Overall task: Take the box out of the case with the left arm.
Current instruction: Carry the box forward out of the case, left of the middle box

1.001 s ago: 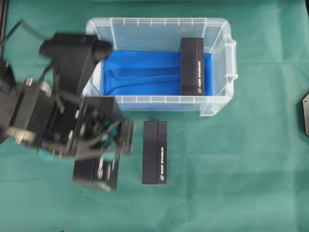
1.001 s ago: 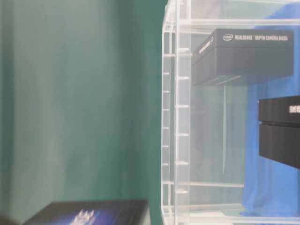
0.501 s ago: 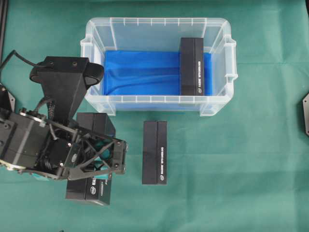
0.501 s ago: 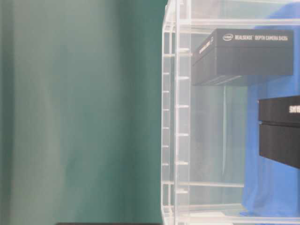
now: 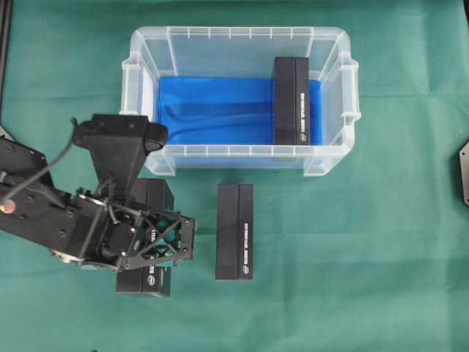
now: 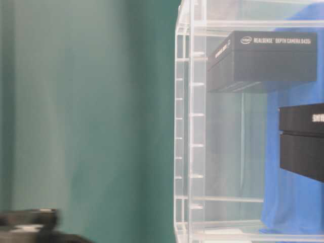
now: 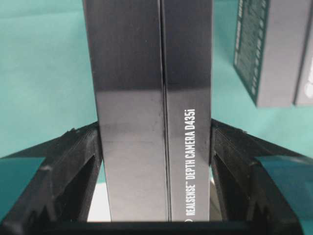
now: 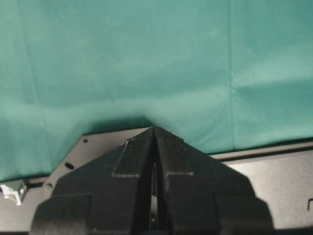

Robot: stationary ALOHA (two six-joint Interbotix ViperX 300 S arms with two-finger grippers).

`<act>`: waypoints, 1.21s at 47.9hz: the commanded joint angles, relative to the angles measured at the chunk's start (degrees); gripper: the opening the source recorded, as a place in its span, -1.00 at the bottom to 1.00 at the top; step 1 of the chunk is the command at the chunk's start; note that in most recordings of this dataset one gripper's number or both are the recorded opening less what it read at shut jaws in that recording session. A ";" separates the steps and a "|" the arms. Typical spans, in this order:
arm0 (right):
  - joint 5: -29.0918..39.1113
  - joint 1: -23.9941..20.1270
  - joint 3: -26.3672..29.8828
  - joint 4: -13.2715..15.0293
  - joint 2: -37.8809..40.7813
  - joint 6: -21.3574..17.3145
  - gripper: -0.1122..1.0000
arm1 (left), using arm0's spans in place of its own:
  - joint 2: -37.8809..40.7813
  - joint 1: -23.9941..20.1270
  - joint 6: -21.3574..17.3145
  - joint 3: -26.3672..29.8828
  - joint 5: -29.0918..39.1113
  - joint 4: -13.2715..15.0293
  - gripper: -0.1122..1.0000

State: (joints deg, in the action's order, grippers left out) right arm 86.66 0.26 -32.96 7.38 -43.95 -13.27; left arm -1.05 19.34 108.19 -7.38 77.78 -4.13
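Note:
The black box would fall if the left gripper opened now, because the held box's lower edge (image 5: 143, 292) is above the green cloth. The left gripper needs to lower the black box first.
The clear case (image 5: 139, 66) with its blue lining stands at the back of the green cloth. One black box (image 5: 291, 103) stands inside it at the right end. My left gripper (image 5: 156, 246) is outside the case, in front of its left corner, shut on another black box (image 5: 146, 282). In the left wrist view this box (image 7: 154, 88) fills the gap, with both fingers (image 7: 80, 156) pressed against its long sides. I cannot tell whether it touches the cloth. My right gripper (image 8: 154, 131) is shut on nothing.
A further black box (image 5: 234, 231) lies on the cloth just right of the held one, also seen at the top right of the left wrist view. Under the right gripper lies a black plate (image 8: 274, 171). The case wall (image 6: 190, 126) fills the table-level view's right half.
My left arm has carried the box out from the case's left corner and lowered it toward the cloth. A dark blurred part of it now shows at the table-level view's bottom left.

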 commanded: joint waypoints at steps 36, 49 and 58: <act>-0.18 0.09 0.62 0.18 0.18 0.00 -0.80 | 4.13 0.18 0.35 -13.97 -21.97 0.00 0.30; -0.26 0.09 0.53 0.18 0.18 0.00 -0.80 | 4.13 0.26 0.44 -13.89 -22.85 0.79 0.30; -0.18 0.09 0.53 0.18 0.18 0.00 -0.80 | 4.13 0.26 0.44 -13.71 -22.85 0.88 0.86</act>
State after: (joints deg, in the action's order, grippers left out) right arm 86.66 0.26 -33.05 7.47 -43.95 -13.27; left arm 4.31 19.51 108.54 -21.97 55.11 -3.43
